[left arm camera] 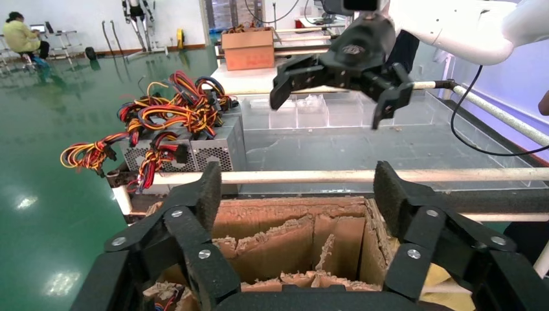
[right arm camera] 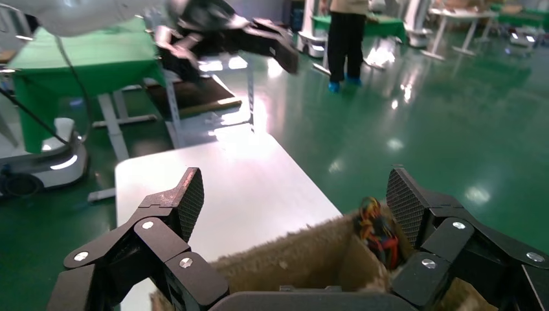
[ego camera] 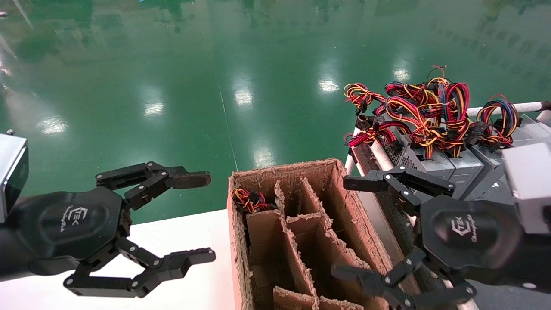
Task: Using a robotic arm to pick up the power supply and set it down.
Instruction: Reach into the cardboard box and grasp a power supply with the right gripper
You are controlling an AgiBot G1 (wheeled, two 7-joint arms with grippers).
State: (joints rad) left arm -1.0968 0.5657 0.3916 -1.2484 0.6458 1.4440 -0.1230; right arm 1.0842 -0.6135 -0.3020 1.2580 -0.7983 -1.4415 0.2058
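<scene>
My right gripper is going to grab the bundled wires of the power supply next. That will lift it out of the cardboard box.
Several grey power supply boxes stand in a row at the back right under tangled wires. The power supply [ego camera: 407, 157] at the row's left end carries red, yellow and black wires [ego camera: 404, 116]. The same row [left arm camera: 213, 148] shows in the left wrist view. My right gripper [ego camera: 351, 228] hangs open and empty in front of the row, over the cardboard box's right edge. My left gripper [ego camera: 196, 217] is open and empty above the white table, left of the box. Each wrist view shows its own open gripper, the left [left arm camera: 299, 191] and the right [right arm camera: 298, 197], over the box.
A worn cardboard box [ego camera: 340, 215] with ragged dividers sits between the grippers; its far left cell holds a wire bundle [ego camera: 247, 200]. A white rail [ego camera: 503, 108] and a grey track [ego camera: 387, 224] border the supplies. The white table [ego camera: 181, 234] lies left, green floor beyond.
</scene>
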